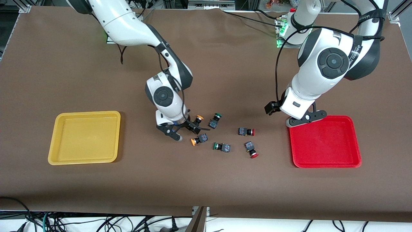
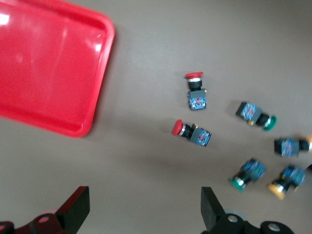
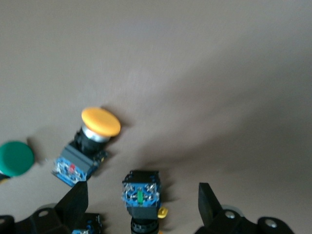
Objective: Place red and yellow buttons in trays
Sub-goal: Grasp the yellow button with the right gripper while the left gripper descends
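I should move my right gripper lower before I close it on the dark button [image 3: 141,195]. The button is between my right gripper's open fingers but below their ends, so I would miss the button if I closed now.
Two yellow-capped buttons [image 1: 197,120] [image 1: 199,139], two red-capped ones [image 1: 247,131] [image 1: 251,149] and two green-capped ones [image 1: 215,120] [image 1: 222,147] lie loose on the brown table between the yellow tray [image 1: 53,141] and the red tray [image 1: 291,145]. My right gripper [image 1: 185,131] is open, low over the yellow buttons. In the right wrist view a dark button [image 3: 141,197] lies between the gripper [image 3: 141,190] fingers, its cap cut off. Another yellow-capped button [image 3: 92,141] lies beside it. My left gripper [image 1: 305,118] is open and empty over the bare table beside the red tray [image 2: 92,112]. Both red buttons [image 2: 195,90] [image 2: 191,134] show in its wrist view.
The two trays stand at the two ends of the table, the yellow one toward the right arm's end, the red one toward the left arm's end. A green cap [image 3: 16,158] shows near the right gripper. Cables hang along the table's front edge.
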{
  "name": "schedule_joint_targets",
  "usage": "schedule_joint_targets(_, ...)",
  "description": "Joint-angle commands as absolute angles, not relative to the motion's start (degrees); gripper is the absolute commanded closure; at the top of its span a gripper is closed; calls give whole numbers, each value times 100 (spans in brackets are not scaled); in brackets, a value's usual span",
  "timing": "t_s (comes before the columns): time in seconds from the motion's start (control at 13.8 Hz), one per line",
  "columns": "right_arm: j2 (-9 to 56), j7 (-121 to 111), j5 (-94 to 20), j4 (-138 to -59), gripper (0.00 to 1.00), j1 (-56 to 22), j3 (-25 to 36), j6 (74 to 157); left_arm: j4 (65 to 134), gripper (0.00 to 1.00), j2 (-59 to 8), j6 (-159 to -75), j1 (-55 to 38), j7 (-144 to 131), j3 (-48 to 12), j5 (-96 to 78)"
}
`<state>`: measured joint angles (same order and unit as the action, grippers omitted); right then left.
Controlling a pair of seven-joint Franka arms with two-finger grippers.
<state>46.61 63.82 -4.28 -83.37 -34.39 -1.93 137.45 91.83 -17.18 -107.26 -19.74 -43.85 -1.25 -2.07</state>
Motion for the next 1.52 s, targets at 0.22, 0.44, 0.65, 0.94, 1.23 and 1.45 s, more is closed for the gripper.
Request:
schedule_joint_targets(0.22,4887,6478,-36,-8288,0,-3709,-123,13887,9062,0,-2039,-11424,-2311,-8376,-123,-378)
schedule_joint_targets(0.44,4948,6486,26,-8297,0,-3761,-123,13878,9044,0,-2162,-11855,-2443,-10629,-114,-387)
schedule_joint_targets(0.65,4975,6469,18,-8297,31,-3762,-123,13887,9035,0,-2197,-11865,-2435,-11922,-123,-457)
schedule_joint_targets(0.94,4975,6425,9,-8297,75,-3753,-123,13887,9070,0,-2600,-11865,-2443,-12234,-123,-466)
schedule_joint_targets(1.23,4800,6206,17,-8279,83,-3534,-27,13843,9176,0,-3101,-12295,-2627,-12234,-123,-519)
schedule_joint_targets(1.45,4527,5163,-26,-8288,83,-3104,-18,13388,9185,0,-3462,-12664,-2672,-12226,-123,-519)
